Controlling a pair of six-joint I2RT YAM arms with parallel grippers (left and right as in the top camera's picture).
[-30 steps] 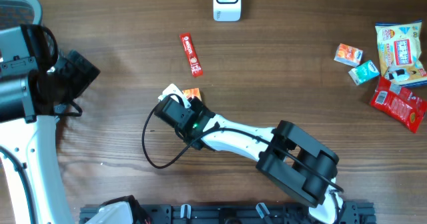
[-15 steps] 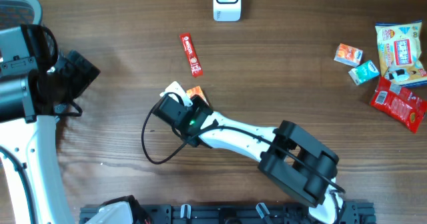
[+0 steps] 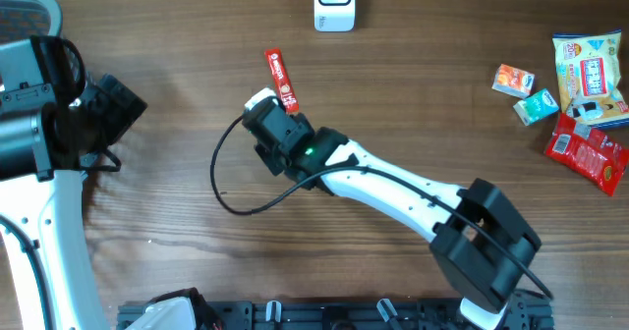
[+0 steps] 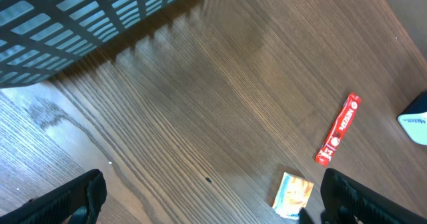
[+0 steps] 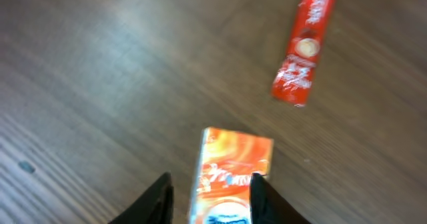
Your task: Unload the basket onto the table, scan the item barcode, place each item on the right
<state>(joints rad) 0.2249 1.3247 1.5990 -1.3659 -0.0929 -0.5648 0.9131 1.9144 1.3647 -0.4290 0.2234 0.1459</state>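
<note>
I should next grab the small orange box [image 5: 231, 174] by the wrapper on its top with my right gripper, then turn it over with that gripper to scan its barcode.
A small orange box [image 5: 231, 174] lies on the wooden table between the fingers of my right gripper [image 5: 212, 196]. The jaws are open: the left finger stands apart from the box and the right finger [image 5: 264, 199] is at its edge. From overhead the right gripper [image 3: 275, 124] covers the box. The left wrist view shows the box [image 4: 292, 195] flat on the table. A red stick packet [image 3: 282, 80] lies just beyond it. The white scanner [image 3: 334, 4] stands at the far edge. My left gripper [image 4: 213, 187] hangs open and empty at the far left.
Several snack packets lie at the right: an orange one [image 3: 513, 80], a teal one [image 3: 536, 106], a yellow bag [image 3: 590, 73] and a red bag [image 3: 588, 155]. A blue mesh basket [image 4: 80, 24] is near the left arm. A black cable [image 3: 228, 207] loops from my right arm above the table.
My right arm has reached farther across the table and now covers the orange box, which earlier lay beside it. Its jaws have opened around the box. The left arm has not moved.
</note>
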